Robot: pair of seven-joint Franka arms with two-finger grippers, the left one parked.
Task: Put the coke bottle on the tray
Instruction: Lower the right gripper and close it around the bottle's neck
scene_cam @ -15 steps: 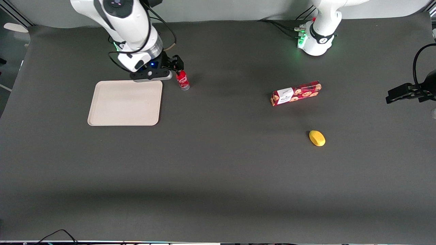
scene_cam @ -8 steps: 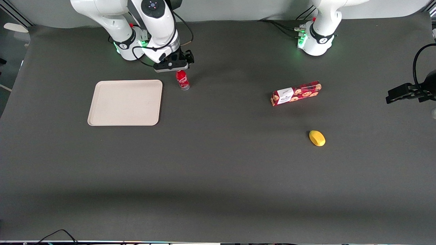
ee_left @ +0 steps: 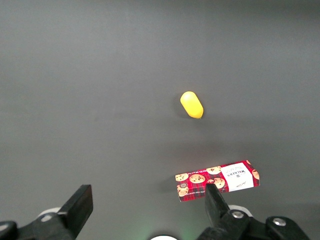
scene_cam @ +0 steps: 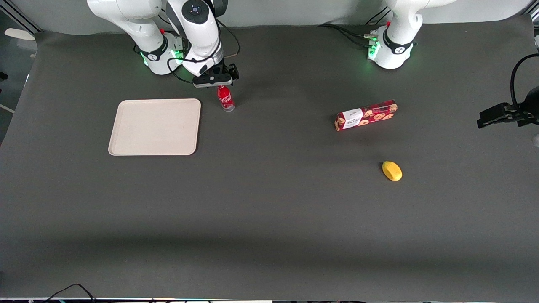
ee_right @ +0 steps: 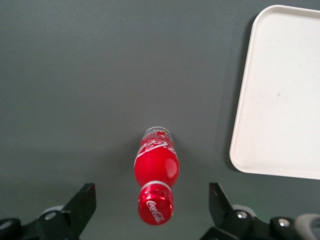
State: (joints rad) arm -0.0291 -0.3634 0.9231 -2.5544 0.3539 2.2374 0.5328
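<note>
My right gripper grips the coke bottle by its cap end (ee_right: 155,204) next, so the bottle's base stays free to rest on the tray (ee_right: 282,95).
The coke bottle (scene_cam: 225,99) stands upright on the dark table, beside the tray (scene_cam: 155,126) and just off its rim. In the wrist view its red cap and white script (ee_right: 156,184) face the camera, and the cream tray (ee_right: 282,95) lies flat beside it. My right gripper (scene_cam: 221,82) hovers above the bottle, roughly straight over it. It is open: the two fingers stand wide apart on either side of the cap (ee_right: 155,204), touching nothing.
A long red cookie box (scene_cam: 366,115) and a yellow lemon-like object (scene_cam: 392,171) lie toward the parked arm's end of the table. The same box (ee_left: 218,180) and yellow object (ee_left: 192,104) show in the left wrist view.
The right arm swung from over the tray's edge toward the bottle and descended; in the last half second it shifted only slightly. The bottle has not moved.
</note>
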